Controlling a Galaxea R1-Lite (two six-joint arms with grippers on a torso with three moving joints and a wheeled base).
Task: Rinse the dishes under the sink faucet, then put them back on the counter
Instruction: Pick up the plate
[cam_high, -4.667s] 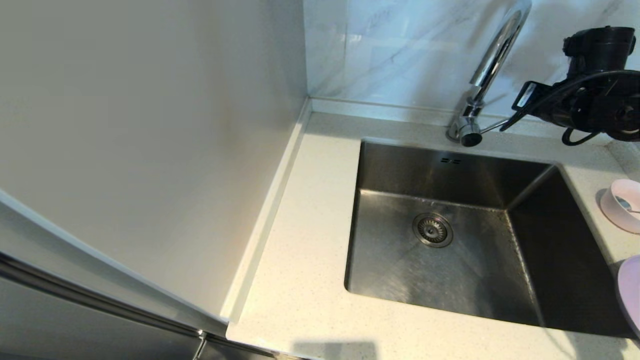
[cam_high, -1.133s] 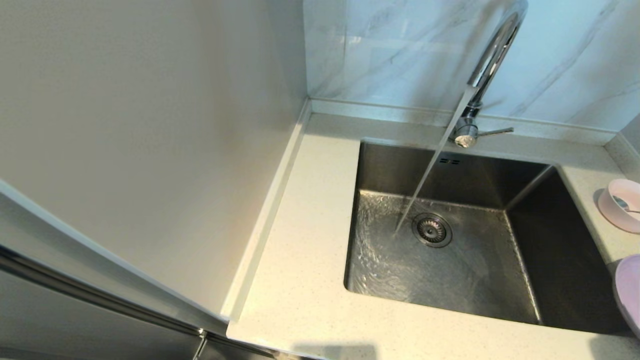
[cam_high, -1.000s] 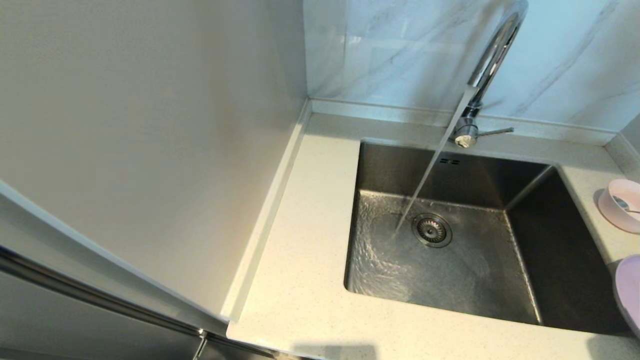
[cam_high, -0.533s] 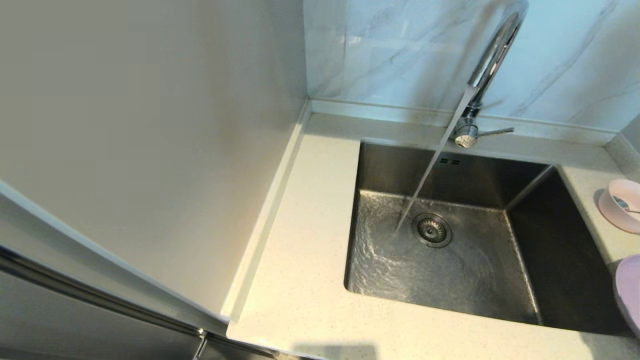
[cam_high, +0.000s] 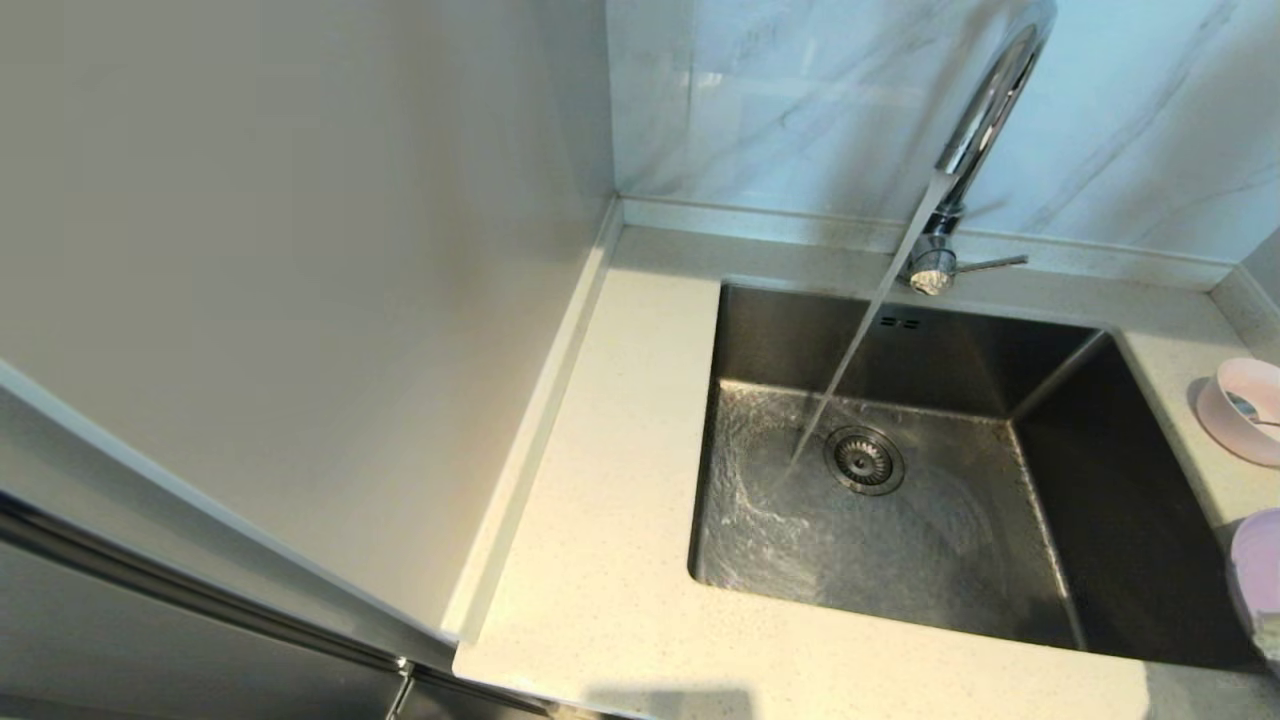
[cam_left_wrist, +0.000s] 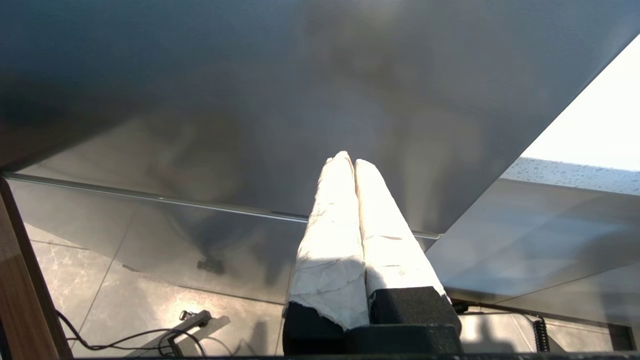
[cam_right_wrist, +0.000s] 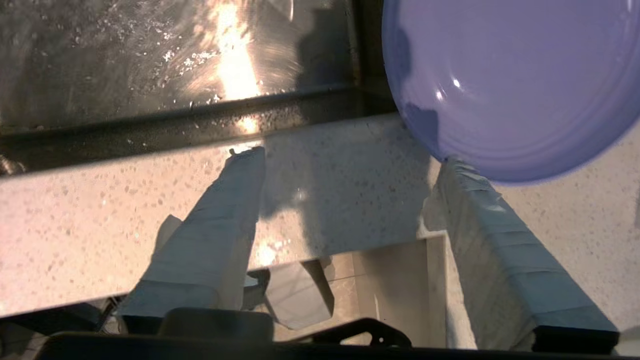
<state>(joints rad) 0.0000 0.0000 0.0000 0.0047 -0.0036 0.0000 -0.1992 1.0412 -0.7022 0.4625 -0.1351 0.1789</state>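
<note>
My right gripper has its fingers open, but the lilac plate is far wider than they are. It will next grab the plate by its thin raised rim (cam_right_wrist: 441, 157).
Water runs from the chrome faucet (cam_high: 985, 110) into the steel sink (cam_high: 1130, 480), landing just left of the drain strainer (cam_high: 864, 460). The pink bowl (cam_high: 1245, 410) and the lilac plate (cam_high: 1258, 580) sit on the counter (cam_high: 620, 480) right of the sink, cut off by the picture's edge. In the right wrist view my right gripper (cam_right_wrist: 350, 160) is open over the counter's front edge (cam_right_wrist: 350, 190), one fingertip (cam_right_wrist: 452, 167) at the rim of the plate (cam_right_wrist: 510, 85), nothing between the fingers. My left gripper (cam_left_wrist: 348, 160) is shut and empty, parked low.
The faucet's thin lever (cam_high: 990, 264) points right. A tall pale cabinet side (cam_high: 300, 300) walls the counter on the left. Marble-veined tiles (cam_high: 800, 100) stand behind. A grey metal panel (cam_left_wrist: 250, 100) fills the view ahead of the left gripper.
The right arm, at the faucet lever 4.7 s ago with the water off, has left the head view and water now flows. Over the last second the water ripples and the right gripper moves to the plate's rim.
</note>
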